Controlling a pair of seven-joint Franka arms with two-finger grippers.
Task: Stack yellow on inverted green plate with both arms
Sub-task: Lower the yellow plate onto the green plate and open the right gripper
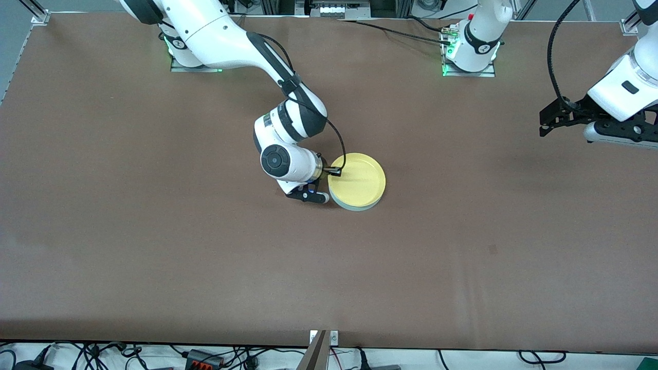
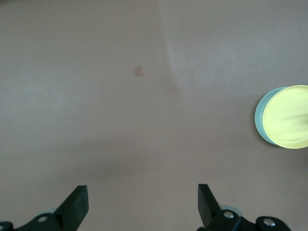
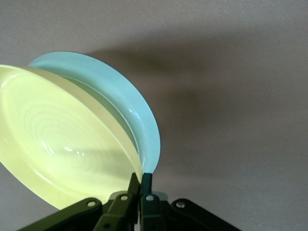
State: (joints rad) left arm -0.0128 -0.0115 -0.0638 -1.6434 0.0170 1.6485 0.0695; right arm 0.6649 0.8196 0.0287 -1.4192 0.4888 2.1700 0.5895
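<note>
I should let go of the yellow plate with my right gripper now, because the yellow plate (image 1: 360,180) rests with its rim lined up over the light blue plate's rim (image 1: 354,209).
The yellow plate (image 1: 360,180) lies right side up on the light blue plate (image 1: 354,207) in the middle of the table; only a sliver of blue shows under its near edge. My right gripper (image 1: 334,172) is shut on the yellow plate's rim at the side toward the right arm's end. In the right wrist view the yellow plate (image 3: 62,144) tilts slightly off the light blue plate (image 3: 120,96), with the right gripper (image 3: 140,180) pinching the rim. My left gripper (image 1: 547,123) hangs open and empty over the left arm's end of the table. The left wrist view shows the left gripper (image 2: 142,202), the yellow plate (image 2: 291,115) and the light blue plate (image 2: 260,115).
The brown table (image 1: 154,246) carries a small dark mark (image 1: 492,250) nearer the front camera, toward the left arm's end. The arm bases (image 1: 468,56) stand along the table's edge farthest from the front camera. Cables lie past the near edge.
</note>
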